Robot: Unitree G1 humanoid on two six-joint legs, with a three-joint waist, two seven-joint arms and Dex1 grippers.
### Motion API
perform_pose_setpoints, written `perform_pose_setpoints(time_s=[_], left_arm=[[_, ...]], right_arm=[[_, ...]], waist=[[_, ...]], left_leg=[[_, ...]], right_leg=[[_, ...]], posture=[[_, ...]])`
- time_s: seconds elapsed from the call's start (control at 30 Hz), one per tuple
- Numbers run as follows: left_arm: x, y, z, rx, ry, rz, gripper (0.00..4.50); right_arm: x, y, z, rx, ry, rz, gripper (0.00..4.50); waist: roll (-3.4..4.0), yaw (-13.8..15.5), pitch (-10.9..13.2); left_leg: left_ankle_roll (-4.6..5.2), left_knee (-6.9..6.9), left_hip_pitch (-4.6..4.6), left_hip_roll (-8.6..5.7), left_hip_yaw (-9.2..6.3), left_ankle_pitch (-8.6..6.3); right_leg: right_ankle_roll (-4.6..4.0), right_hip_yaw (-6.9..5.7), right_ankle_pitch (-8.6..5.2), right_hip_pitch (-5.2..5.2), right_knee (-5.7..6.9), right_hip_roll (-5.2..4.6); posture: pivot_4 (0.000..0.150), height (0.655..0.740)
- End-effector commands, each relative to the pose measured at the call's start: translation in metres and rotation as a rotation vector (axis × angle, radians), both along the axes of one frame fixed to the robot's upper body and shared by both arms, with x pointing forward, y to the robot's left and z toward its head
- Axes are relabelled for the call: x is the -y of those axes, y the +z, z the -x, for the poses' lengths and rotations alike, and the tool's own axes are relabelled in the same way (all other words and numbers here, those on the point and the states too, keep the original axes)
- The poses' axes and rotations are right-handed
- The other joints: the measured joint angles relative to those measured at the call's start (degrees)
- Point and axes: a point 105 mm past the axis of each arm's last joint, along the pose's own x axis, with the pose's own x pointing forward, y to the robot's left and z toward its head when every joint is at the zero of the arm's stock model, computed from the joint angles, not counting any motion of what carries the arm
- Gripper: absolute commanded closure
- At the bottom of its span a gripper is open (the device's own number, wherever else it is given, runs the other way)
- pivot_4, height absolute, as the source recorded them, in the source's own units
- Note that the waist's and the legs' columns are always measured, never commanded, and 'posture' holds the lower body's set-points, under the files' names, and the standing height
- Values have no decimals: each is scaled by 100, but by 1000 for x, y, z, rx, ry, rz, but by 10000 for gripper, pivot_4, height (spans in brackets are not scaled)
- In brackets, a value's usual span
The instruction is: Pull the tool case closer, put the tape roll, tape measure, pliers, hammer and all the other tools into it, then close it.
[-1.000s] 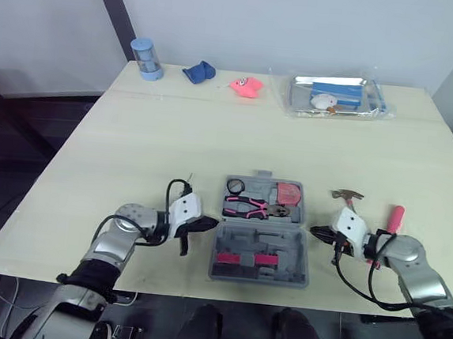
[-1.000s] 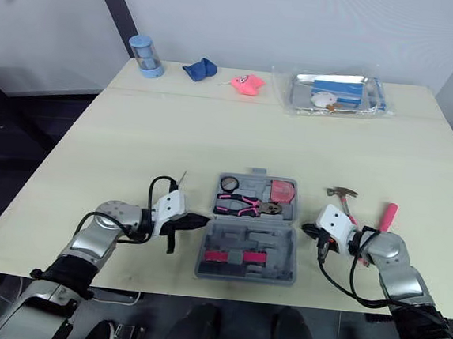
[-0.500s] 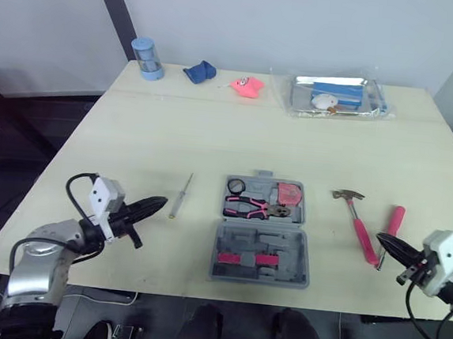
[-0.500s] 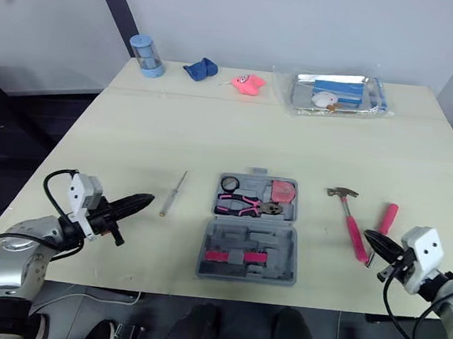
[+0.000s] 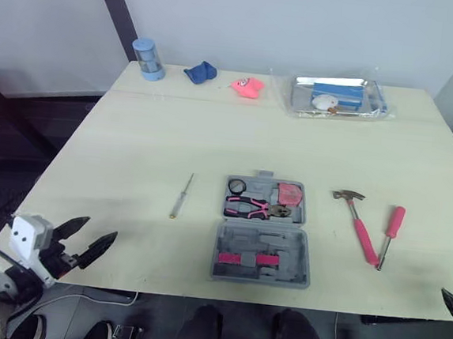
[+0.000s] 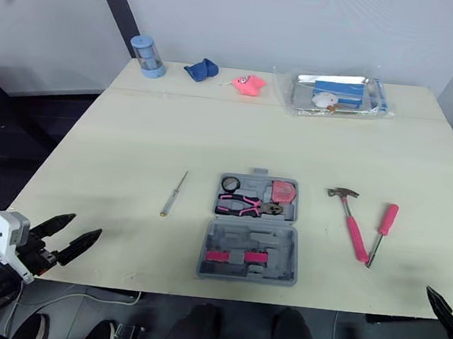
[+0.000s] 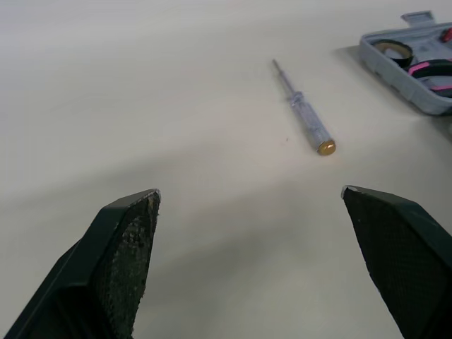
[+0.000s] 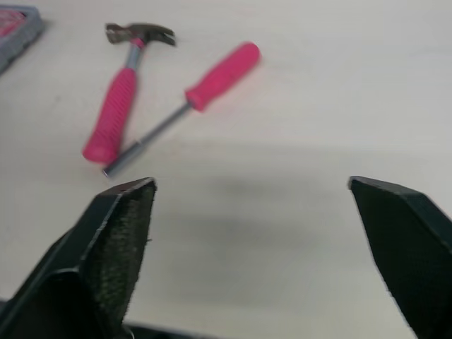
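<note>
My left gripper should pack the screwdriver into the tool case (image 5: 264, 241), so it needs to reach the clear-handled screwdriver and hold it by its handle (image 5: 177, 206).
The grey tool case (image 5: 264, 241) lies open near the table's front edge. Its far half holds a black tape roll (image 5: 235, 187), pink pliers (image 5: 256, 209) and a pink tape measure (image 5: 289, 194). To its right on the table lie a pink-handled hammer (image 5: 357, 220) and a pink screwdriver (image 5: 390, 231). A thin clear-handled screwdriver (image 5: 181, 195) lies to its left. My left gripper (image 5: 86, 236) hangs open over the table's front left corner, holding nothing. My right gripper (image 8: 247, 183) is open too, pulled back past the front right edge, facing the hammer (image 8: 120, 99).
Along the far edge stand a blue cylinder (image 5: 146, 58), a blue object (image 5: 198, 73), a pink object (image 5: 246, 86) and a clear packet of items (image 5: 340, 96). Bare tabletop lies between them and the case.
Both arms have drawn back from beside the case to the table's front corners. Both grippers, shut before, now stand open.
</note>
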Motion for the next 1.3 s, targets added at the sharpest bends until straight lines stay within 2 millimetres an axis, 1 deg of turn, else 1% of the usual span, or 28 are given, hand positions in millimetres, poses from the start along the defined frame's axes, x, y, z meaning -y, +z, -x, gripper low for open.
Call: perform_pose_setpoints(time_s=[0.03,0.13,0.2,0.27,0.3,0.37,0.4,0.53,0.63,0.7,0.77,0.93,0.97,1.03,1.17,1.3], left_arm=[[-3,8,1,34,14,-12,0],[5,7,-3,36,9,-15,0],[10,10,-10,60,28,8,0],[14,11,-18,63,58,9,0],[18,10,-23,57,72,12,0],[30,13,-33,55,73,16,0],[34,14,-36,54,72,17,0],[60,21,-60,32,86,22,0],[69,19,-70,-4,124,9,0],[75,14,-81,-33,189,18,0],[86,10,-90,-56,194,3,0],[105,2,-109,-51,190,-15,0],[109,1,-114,-37,193,16,0],[115,-8,-117,-34,172,1,0],[121,-20,-123,-20,157,13,0],[128,-24,-131,-9,149,14,0]], right_arm=[[11,8,8,31,-22,28,740],[7,9,4,36,20,39,740],[-4,16,-4,62,87,51,740],[-20,22,-12,88,184,53,740],[-31,28,-17,100,248,37,740],[-53,36,-24,114,371,8,740],[-59,39,-26,116,402,1,740],[-101,60,-44,170,610,20,740],[-120,71,-52,199,707,32,740],[-135,80,-59,226,788,40,740],[-146,87,-67,249,846,54,740],[-161,98,-81,295,922,62,740],[-164,101,-83,305,937,62,740],[-170,105,-86,321,954,62,740],[-174,107,-90,333,967,65,740],[-178,109,-89,340,989,55,740]], waist=[[0,1,-1],[0,1,-1],[1,0,-1],[2,0,-2],[2,0,-3],[3,-1,-3],[2,1,-3],[1,18,-4],[2,17,-3],[2,16,-4],[0,19,-3],[-3,36,-2],[-2,39,-2],[-2,40,-3],[-2,45,-2],[-3,73,-2]], left_leg=[[0,0,1,0,2,0],[0,0,1,0,4,0],[0,0,1,0,5,0],[0,1,2,0,7,0],[0,1,3,1,7,0],[0,1,3,1,6,0],[0,1,2,1,5,0],[0,3,-1,-1,1,0],[-1,4,-1,-2,-2,0],[0,4,-1,-2,-4,0],[-1,5,-3,-4,-6,0],[-1,12,-6,-7,-9,1],[-1,13,-7,-8,-11,1],[-2,13,-7,-8,-10,1],[-2,12,-8,-8,-11,1],[-2,13,-8,-9,-12,1]], right_leg=[[0,1,0,0,0,0],[0,3,0,0,0,0],[1,5,0,0,0,0],[2,7,1,1,0,0],[3,7,1,1,1,0],[3,8,2,2,1,0],[4,7,2,2,1,0],[4,3,3,2,0,0],[5,1,3,2,2,0],[6,0,4,3,1,1],[6,-1,4,3,2,1],[9,-3,7,4,2,1],[9,-5,7,4,2,1],[9,-5,7,4,2,0],[9,-5,7,3,0,0],[9,-8,7,4,2,-1]], posture=[[1500,7400],[1500,7400],[1500,7400],[1500,7400],[1500,7400],[1500,7400],[1500,7400],[1500,7400],[1500,7400],[1500,7400],[1500,7400],[1500,7400],[1500,7400],[1500,7400],[1500,7400],[1500,7400]])
